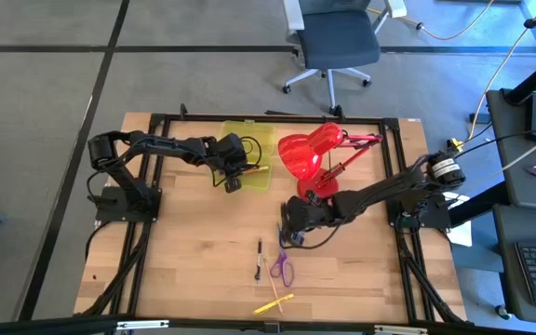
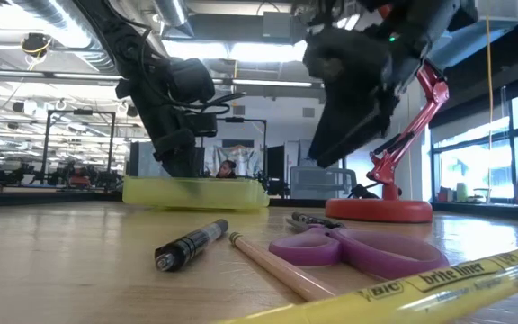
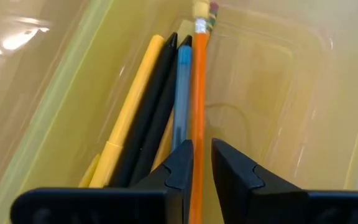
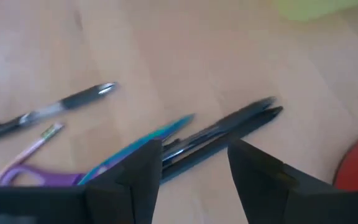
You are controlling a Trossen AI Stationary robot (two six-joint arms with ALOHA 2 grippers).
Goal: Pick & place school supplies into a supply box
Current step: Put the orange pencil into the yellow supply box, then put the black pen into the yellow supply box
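My right gripper grips the black pen by the pen's body (image 4: 214,148) next, to put it into the supply box.
The yellow-green supply box (image 1: 252,154) stands open at the table's far middle. My left gripper (image 3: 202,155) reaches down into it, fingers a narrow gap apart around an orange pencil (image 3: 199,93). That pencil lies on the box floor beside a blue pen (image 3: 182,81), two black pens (image 3: 157,106) and a yellow one (image 3: 132,99). My right gripper (image 4: 194,155) hangs open above two black pens (image 4: 229,132) and the teal blades of the purple scissors (image 4: 145,142) on the table. Purple scissors (image 1: 283,269), a pencil (image 2: 268,265), a black pen (image 1: 259,251) and a yellow highlighter (image 1: 274,304) lie nearer the front. My left gripper's fingers (image 3: 182,165) come from above on a slant and stand close on either side of the orange pencil's near part (image 3: 197,134), along its length. A thin gap shows beside one finger; I cannot tell whether the fingers touch the pencil.
A red desk lamp (image 1: 310,154) stands right of the box, its round base (image 2: 376,211) close behind my right gripper (image 1: 288,226). Bare wood lies at the table's left and near right. An office chair (image 1: 338,42) is beyond the far edge.
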